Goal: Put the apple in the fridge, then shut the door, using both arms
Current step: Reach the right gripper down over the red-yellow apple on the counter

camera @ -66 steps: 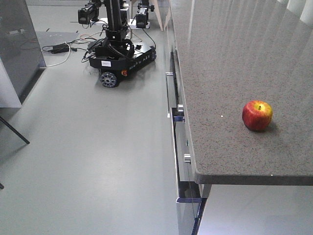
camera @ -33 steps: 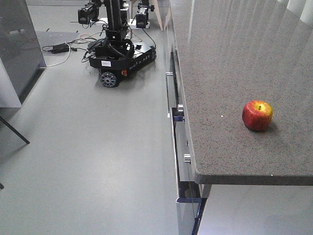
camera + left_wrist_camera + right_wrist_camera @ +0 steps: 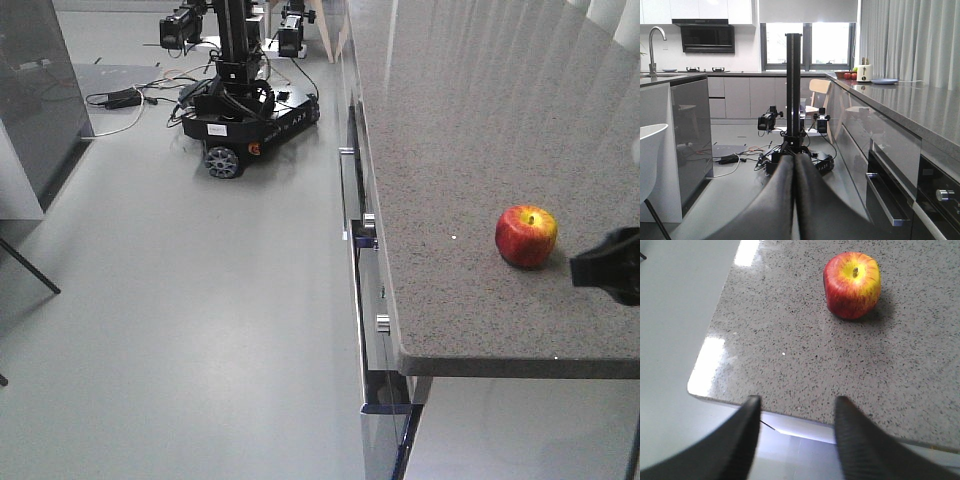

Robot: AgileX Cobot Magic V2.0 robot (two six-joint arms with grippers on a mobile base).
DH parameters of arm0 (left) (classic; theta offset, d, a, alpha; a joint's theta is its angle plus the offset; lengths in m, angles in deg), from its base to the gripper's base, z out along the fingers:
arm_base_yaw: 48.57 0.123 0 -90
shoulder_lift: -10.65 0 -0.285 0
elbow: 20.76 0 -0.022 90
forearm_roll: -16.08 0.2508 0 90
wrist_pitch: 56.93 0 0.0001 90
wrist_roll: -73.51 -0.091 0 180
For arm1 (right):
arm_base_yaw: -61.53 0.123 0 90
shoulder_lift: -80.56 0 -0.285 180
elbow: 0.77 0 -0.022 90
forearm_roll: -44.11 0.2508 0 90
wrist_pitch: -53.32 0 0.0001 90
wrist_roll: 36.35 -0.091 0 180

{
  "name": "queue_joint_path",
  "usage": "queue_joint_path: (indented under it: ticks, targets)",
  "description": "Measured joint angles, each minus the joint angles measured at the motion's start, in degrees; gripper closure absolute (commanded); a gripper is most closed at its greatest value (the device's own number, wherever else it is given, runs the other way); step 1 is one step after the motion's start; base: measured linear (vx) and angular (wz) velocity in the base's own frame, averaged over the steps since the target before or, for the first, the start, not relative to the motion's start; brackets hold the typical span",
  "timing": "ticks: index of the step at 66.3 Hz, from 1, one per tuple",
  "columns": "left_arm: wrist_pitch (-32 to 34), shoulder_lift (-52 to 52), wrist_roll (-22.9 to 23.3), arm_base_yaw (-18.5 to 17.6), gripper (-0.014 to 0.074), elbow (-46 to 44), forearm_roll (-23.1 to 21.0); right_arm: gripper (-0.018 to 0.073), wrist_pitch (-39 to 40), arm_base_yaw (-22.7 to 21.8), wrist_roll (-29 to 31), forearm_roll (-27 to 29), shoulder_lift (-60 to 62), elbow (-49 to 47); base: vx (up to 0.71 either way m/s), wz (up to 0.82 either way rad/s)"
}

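My right gripper should grip the apple's rounded sides, leaving its stem (image 3: 855, 272) free, to place it in the fridge.
The apple (image 3: 526, 236), red with a yellow patch, sits upright on the grey speckled countertop (image 3: 450, 150) near its front corner. A black part of my right arm (image 3: 610, 266) shows at the right edge, just right of the apple. In the right wrist view, my right gripper (image 3: 797, 401) is open and empty over the counter's edge. The apple (image 3: 852, 284) lies ahead of it, slightly to the right. My left gripper (image 3: 794, 159) is shut on nothing and points down the kitchen aisle. The fridge and the door are out of view.
Another black wheeled robot base (image 3: 245, 115) with cables (image 3: 125, 98) stands on the floor at the back. Drawer handles (image 3: 345, 190) and knobs (image 3: 369, 221) jut from the counter front. A dark grey cabinet (image 3: 35, 90) stands at left, with a thin black leg (image 3: 30, 266) below it.
A black part of my right arm has come in from the right edge beside the apple. The apple has not moved.
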Motion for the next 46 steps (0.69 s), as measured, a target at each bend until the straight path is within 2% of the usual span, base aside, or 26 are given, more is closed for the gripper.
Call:
queue_joint_path:
  ticks: [9,14,32,46]
  targets:
    - [0.0,0.0,0.0,0.0,0.0602,0.0,0.0,-0.0105,0.1,0.0,-2.0,-0.7,-5.4,-3.4,0.0,0.0]
    - [0.0,0.0,0.0,0.0,0.0602,0.0,0.0,-0.0144,0.2,0.0,-3.0,-1.2,-8.8,-5.8,0.0,0.0]
    - [0.0,0.0,0.0,0.0,0.0602,0.0,0.0,-0.0139,-1.3,0.0,-4.7,-4.2,-22.1,-15.9,0.0,0.0]
    - [0.0,0.0,0.0,0.0,0.0602,0.0,0.0,-0.0129,-5.0,0.0,-4.8,-9.0,-32.3,-24.5,0.0,0.0]
